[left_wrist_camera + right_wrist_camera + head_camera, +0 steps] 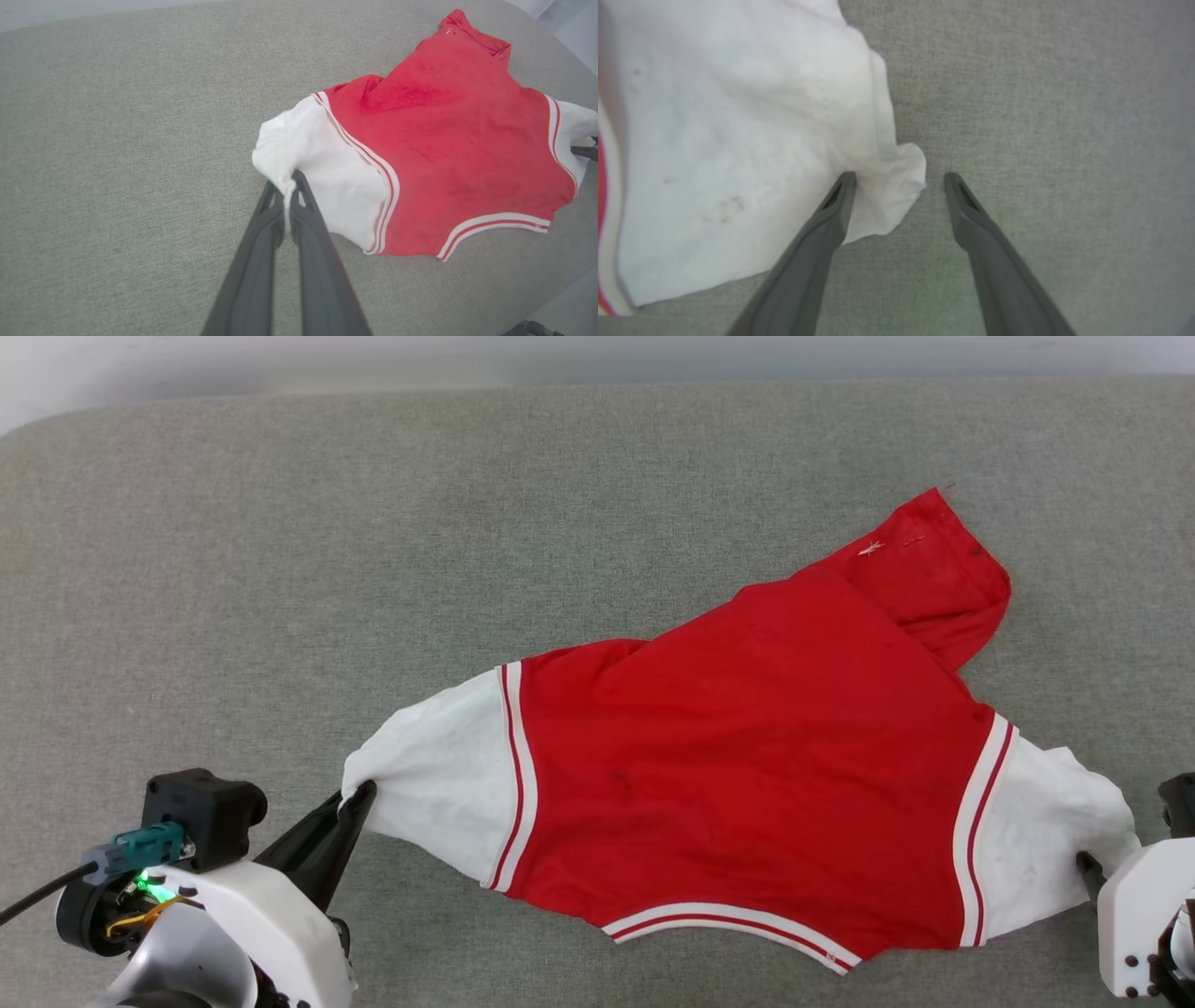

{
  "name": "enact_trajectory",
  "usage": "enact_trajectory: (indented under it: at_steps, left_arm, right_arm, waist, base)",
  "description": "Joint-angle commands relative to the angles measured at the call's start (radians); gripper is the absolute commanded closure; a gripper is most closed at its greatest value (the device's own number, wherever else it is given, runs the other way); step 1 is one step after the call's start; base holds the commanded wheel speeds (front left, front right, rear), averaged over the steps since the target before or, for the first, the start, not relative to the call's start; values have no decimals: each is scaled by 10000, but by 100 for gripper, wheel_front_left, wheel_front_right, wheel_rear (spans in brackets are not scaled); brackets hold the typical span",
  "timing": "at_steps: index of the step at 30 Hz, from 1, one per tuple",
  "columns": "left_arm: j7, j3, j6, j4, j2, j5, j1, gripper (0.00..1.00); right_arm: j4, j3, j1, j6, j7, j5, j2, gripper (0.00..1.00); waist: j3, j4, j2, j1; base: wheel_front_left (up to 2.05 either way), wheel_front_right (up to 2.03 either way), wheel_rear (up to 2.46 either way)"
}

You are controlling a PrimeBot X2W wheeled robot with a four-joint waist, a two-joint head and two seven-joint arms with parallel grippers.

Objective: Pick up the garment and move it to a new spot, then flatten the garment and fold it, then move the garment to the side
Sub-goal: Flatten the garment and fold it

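Note:
The red shirt needs to be lifted and spread flat, so my right gripper should next grip the shirt's white sleeve by its bunched cuff corner.
The garment is a red shirt with white sleeves and red-white striped trim, spread plain side up across the grey table, its far hem corner folded over. My left gripper is shut on the tip of the white left sleeve, pinching the cloth between its dark fingers. My right gripper stands open at the other white sleeve; a bunched corner of that sleeve lies between its spread fingers, against the left one. In the head view only part of the right gripper shows, at the sleeve's edge.
Grey fabric-covered table stretches wide to the left and behind the shirt. Its far edge meets a pale wall at the top of the head view. The table's near-right edge shows in the left wrist view.

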Motion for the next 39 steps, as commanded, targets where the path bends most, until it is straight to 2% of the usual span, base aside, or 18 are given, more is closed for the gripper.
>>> enact_trajectory:
  at_steps: [1,2,3,4,10,15,21,26,31,39]
  left_arm:
    - [30,15,-45,-17,6,-9,-122,100]
    - [45,14,-44,-3,24,-27,-132,100]
    - [55,16,-40,15,34,-40,-145,100]
    - [53,18,-36,34,50,-45,-146,100]
    - [18,72,-90,135,93,-231,176,100]
    - [-225,355,-25,51,104,-438,497,100]
    - [-304,1224,143,-587,587,-509,619,100]
    - [-589,2304,298,-1144,840,-850,28,100]
    - [-832,3186,244,-1392,1175,-1232,-867,100]
    - [-1081,4102,567,-1284,1775,-1167,-2817,100]
  right_arm:
    - [382,362,85,38,79,112,215,0]
    - [535,504,120,47,118,181,260,12]
    - [672,686,154,79,173,232,259,62]
    - [755,819,168,82,161,289,261,100]
    - [376,1091,-46,75,-233,616,7,100]
    - [-623,1134,-136,15,-321,1237,-539,100]
    - [-2325,930,-526,18,288,2509,-1092,100]
    - [-3392,492,-1488,18,873,3625,-1468,100]
    - [-3857,-14,-2933,18,1111,4493,-1354,100]
    - [-3900,-73,-5121,18,1120,4661,-1303,100]
  waist:
    - [4,13,0,0]
    - [-3,20,0,0]
    - [-27,25,0,0]
    - [-66,23,0,0]
    - [-558,-208,0,0]
    - [-1316,-563,0,0]
    - [-1978,-991,0,0]
    - [-2305,-1247,0,0]
    - [-2488,-1452,0,0]
    - [-2582,-1583,0,0]
  base:
    - [0,0,0]
    - [0,0,0]
    - [0,0,0]
    - [0,0,0]
    - [0,0,0]
    - [0,0,0]
    - [0,0,0]
    - [0,0,0]
    - [0,0,0]
    - [0,0,0]
